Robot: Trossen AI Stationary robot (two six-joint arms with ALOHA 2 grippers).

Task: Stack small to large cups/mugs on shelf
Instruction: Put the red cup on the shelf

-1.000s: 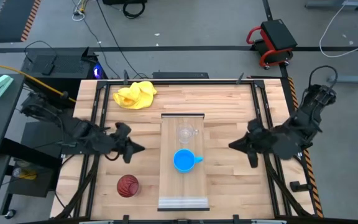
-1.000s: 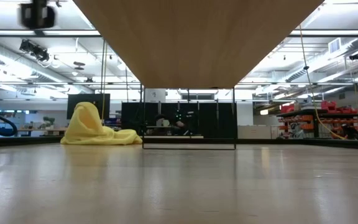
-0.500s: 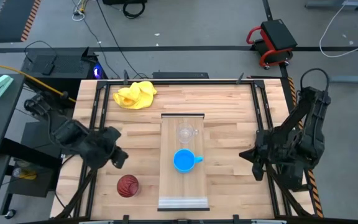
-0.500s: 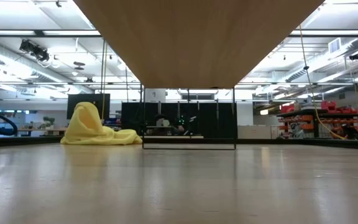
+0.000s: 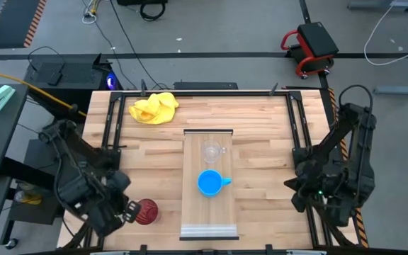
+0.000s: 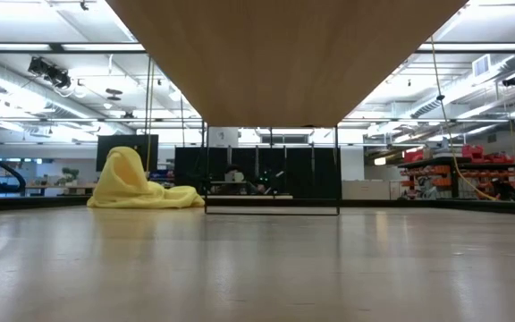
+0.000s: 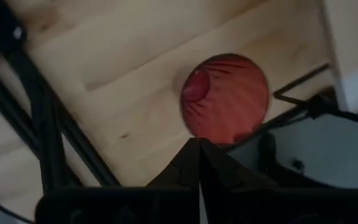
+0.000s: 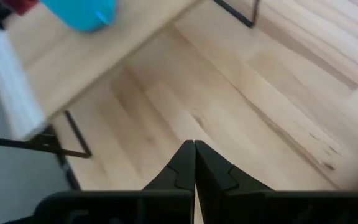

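Note:
The dark red ribbed cup needs to be stacked on the shelf [image 5: 208,212], so my left gripper will next hold the cup by its rim [image 5: 156,205].
The shelf [image 5: 208,212] is a long light-wood plank raised on thin wire legs at the table's middle; its underside [image 6: 284,54] fills the top of the low view. The clear glass mug [image 5: 212,151] and the blue mug [image 5: 210,183] stand on it. The dark red ribbed cup [image 5: 145,211] stands on the tabletop near the near-left corner, and it also shows in the left wrist view [image 7: 225,99]. My left gripper [image 5: 129,208] is shut, just left of the red cup [image 7: 197,143]. My right gripper [image 5: 289,185] is shut by the right edge [image 8: 194,144], over bare wood.
A crumpled yellow cloth [image 5: 154,108] lies at the far left of the table [image 6: 137,183]. Black frame rails [image 5: 107,134] run along both table sides. Bare tabletop [image 5: 268,149] lies between the shelf and the right arm.
Both arms have drawn back from the table's middle. The left gripper has swung toward the near-left corner and now stands beside the red cup. The right gripper has pulled toward the right edge and the near side. The mugs, cup and cloth have stayed in place.

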